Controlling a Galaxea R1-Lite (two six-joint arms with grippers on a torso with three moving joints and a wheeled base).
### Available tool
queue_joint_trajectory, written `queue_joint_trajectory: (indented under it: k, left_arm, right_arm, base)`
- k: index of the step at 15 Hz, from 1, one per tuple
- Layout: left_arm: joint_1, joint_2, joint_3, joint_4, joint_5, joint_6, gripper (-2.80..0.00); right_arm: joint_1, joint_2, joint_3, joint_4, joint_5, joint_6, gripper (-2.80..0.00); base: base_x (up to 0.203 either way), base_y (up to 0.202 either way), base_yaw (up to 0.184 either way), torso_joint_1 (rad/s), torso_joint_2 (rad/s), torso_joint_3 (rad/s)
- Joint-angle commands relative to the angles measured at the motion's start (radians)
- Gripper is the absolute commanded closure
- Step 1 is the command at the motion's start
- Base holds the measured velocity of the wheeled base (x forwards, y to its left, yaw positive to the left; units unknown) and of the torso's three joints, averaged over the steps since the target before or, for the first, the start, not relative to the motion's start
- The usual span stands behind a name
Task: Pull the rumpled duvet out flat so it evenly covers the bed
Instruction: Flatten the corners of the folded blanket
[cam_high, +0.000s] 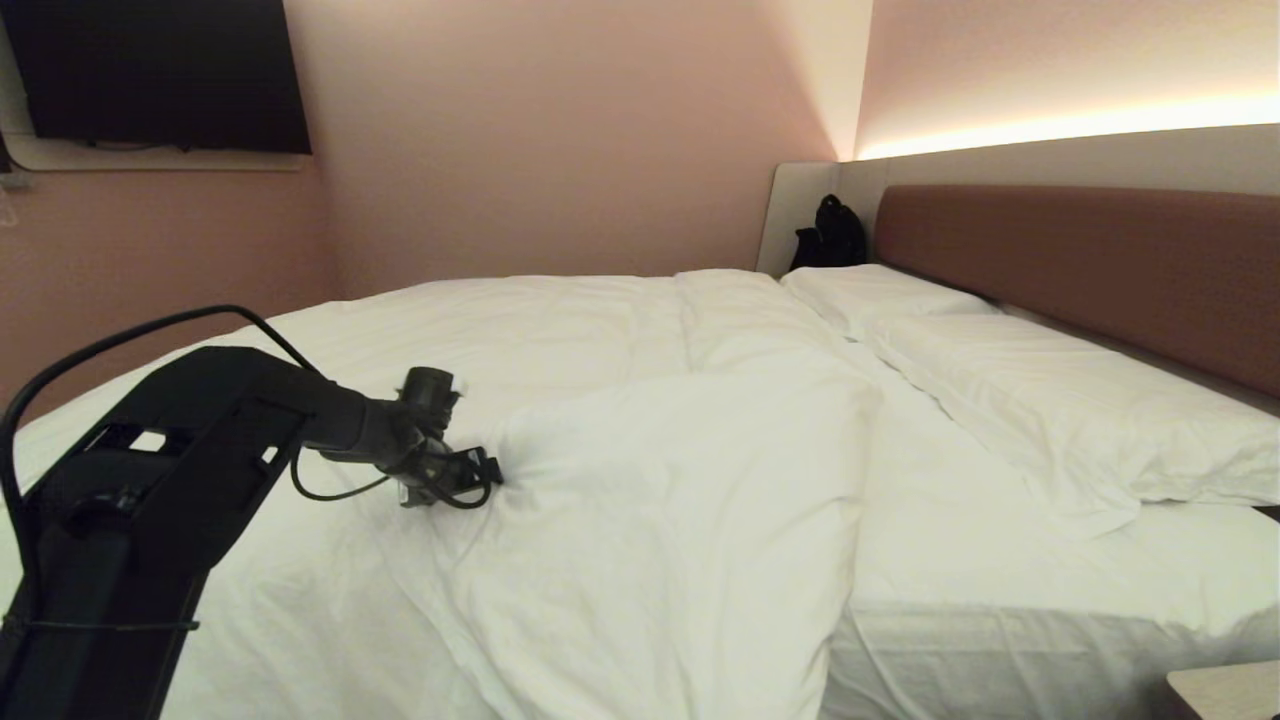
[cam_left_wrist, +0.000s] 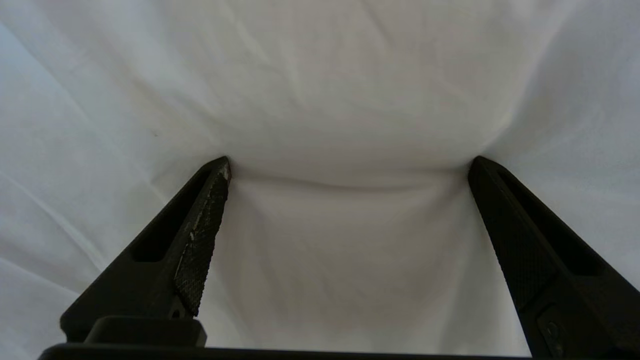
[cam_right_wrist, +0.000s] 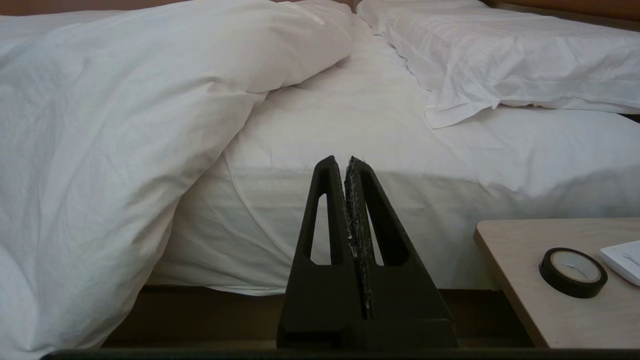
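Note:
I will next grab the duvet with my left gripper by the soft fold on its top (cam_high: 509, 470), to pull the rumpled duvet out flat over the bed (cam_high: 1000, 560).
The puffy white duvet (cam_high: 640, 470) lies bunched over the left part of the bed (cam_high: 1000, 560). Its wrinkled edge ends short of the two pillows (cam_high: 1060, 400), leaving a strip of bare sheet. My left gripper (cam_high: 492, 472) reaches in from the lower left and presses into the duvet's top. In the left wrist view this gripper (cam_left_wrist: 350, 162) is open wide; both fingertips (cam_left_wrist: 222, 172) dent the cloth and a soft fold swells between them, ungripped. My right gripper (cam_right_wrist: 346, 161) is shut and empty, held low in front of the mattress side, beside the hanging duvet (cam_right_wrist: 100, 150).
The brownish-red headboard (cam_high: 1080, 260) runs along the right, with a black bag (cam_high: 828, 235) in the far corner. A dark screen (cam_high: 160, 70) hangs on the left wall. A bedside table (cam_right_wrist: 525, 280) at the near right holds a black tape roll (cam_right_wrist: 572, 272).

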Motion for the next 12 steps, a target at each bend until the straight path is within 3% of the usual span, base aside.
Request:
queue_joint_trajectory:
  k: [1, 7, 8, 9, 12]
  left_arm:
    - [0.000, 0.010, -0.003, 0.001, 0.001, -0.001, -2.80]
    - [-0.002, 0.024, -0.022, 0.003, -0.003, -0.001, -2.80]
    - [-0.002, 0.022, -0.022, 0.003, -0.003, -0.001, -0.67]
    - [-0.005, 0.024, -0.022, 0.003, -0.001, 0.001, 0.00]
    - [-0.008, 0.025, -0.019, 0.003, -0.002, -0.001, 0.00]
  right_arm:
    - [0.000, 0.001, 0.000, 0.000, 0.000, 0.000, 0.00]
    - [0.000, 0.001, 0.000, 0.000, 0.000, 0.000, 0.00]
    - [0.000, 0.001, 0.000, 0.000, 0.000, 0.000, 0.00]
    - [0.000, 0.001, 0.000, 0.000, 0.000, 0.000, 0.00]
    - [0.000, 0.001, 0.000, 0.000, 0.000, 0.000, 0.00]
  base:
    - [0.000, 0.000, 0.000, 0.000, 0.00, 0.000]
    - [0.000, 0.000, 0.000, 0.000, 0.00, 0.000]
    - [0.000, 0.000, 0.000, 0.000, 0.00, 0.000]
    - [0.000, 0.000, 0.000, 0.000, 0.00, 0.000]
    - [0.000, 0.000, 0.000, 0.000, 0.00, 0.000]
